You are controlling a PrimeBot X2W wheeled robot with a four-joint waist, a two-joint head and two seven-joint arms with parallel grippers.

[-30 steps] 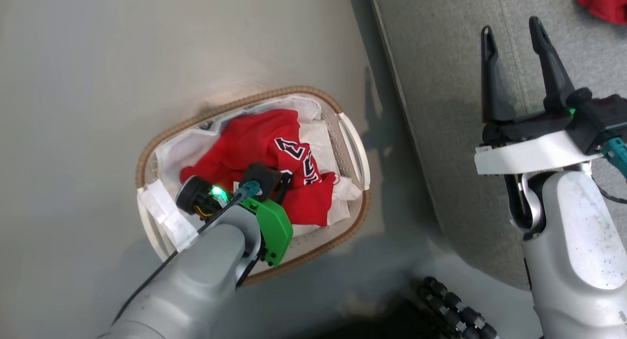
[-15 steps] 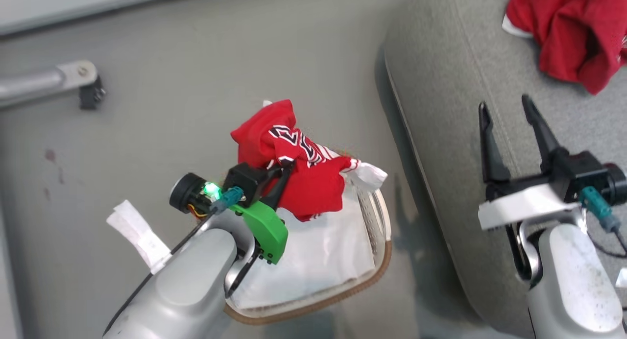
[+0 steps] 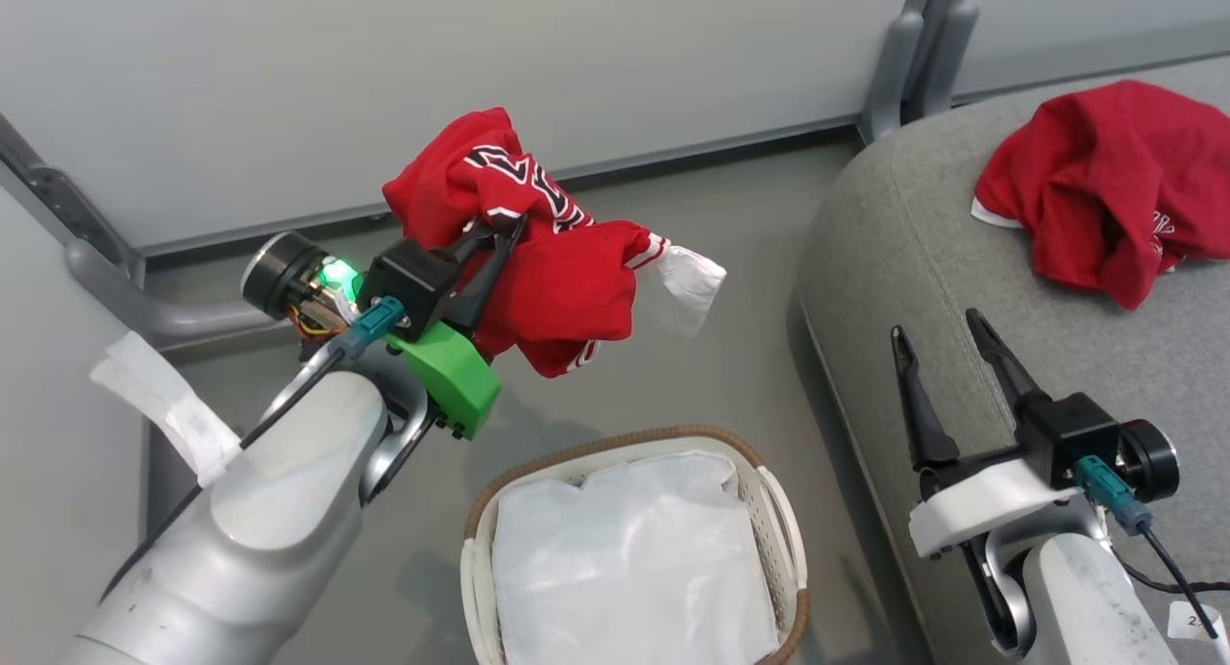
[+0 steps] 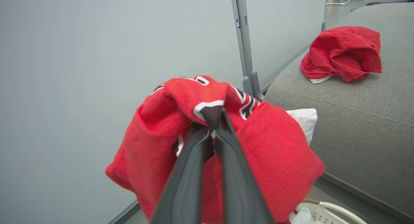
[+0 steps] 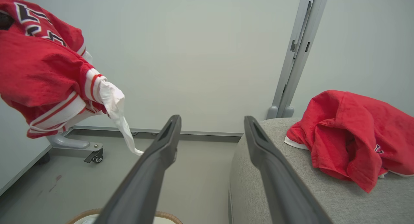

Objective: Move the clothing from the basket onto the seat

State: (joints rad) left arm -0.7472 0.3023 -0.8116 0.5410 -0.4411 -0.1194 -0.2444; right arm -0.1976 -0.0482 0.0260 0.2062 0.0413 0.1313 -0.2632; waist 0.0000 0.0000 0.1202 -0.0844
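I need to take the red jersey [image 3: 548, 281] from my left gripper, so my right gripper should next grab it by the white-trimmed edge dangling free [image 3: 663, 261].
My left gripper [image 3: 504, 231] [image 4: 214, 120] is shut on the red jersey [image 3: 548, 281] [image 4: 275, 152] [image 5: 38, 72], which hangs bunched in the air above the floor, left of the grey seat [image 3: 961, 290] [image 4: 355, 120] [image 5: 275, 198]. Its black-and-white numerals and a white tag [image 3: 684, 285] show. The plain red garment [image 3: 1105, 189] [image 4: 343, 52] [image 5: 349, 136] with white trim lies on the seat. The white basket [image 3: 780, 521] stands on the floor below with its white liner [image 3: 625, 559] showing. My right gripper [image 3: 937, 324] [image 5: 212, 120] hovers open over the seat's front edge, nothing between its fingers.
A pale partition wall [image 3: 480, 69] runs behind, with grey metal posts [image 3: 894, 60] [image 5: 294, 55] and a wheeled foot [image 5: 93, 156]. A second panel stands at the left [image 3: 58, 454]. Open grey floor [image 3: 750, 281] lies between the basket and the seat.
My left arm has lifted the jersey out of the basket and carried it high. The head camera tilted up, so the wall and more of the seat came into sight.
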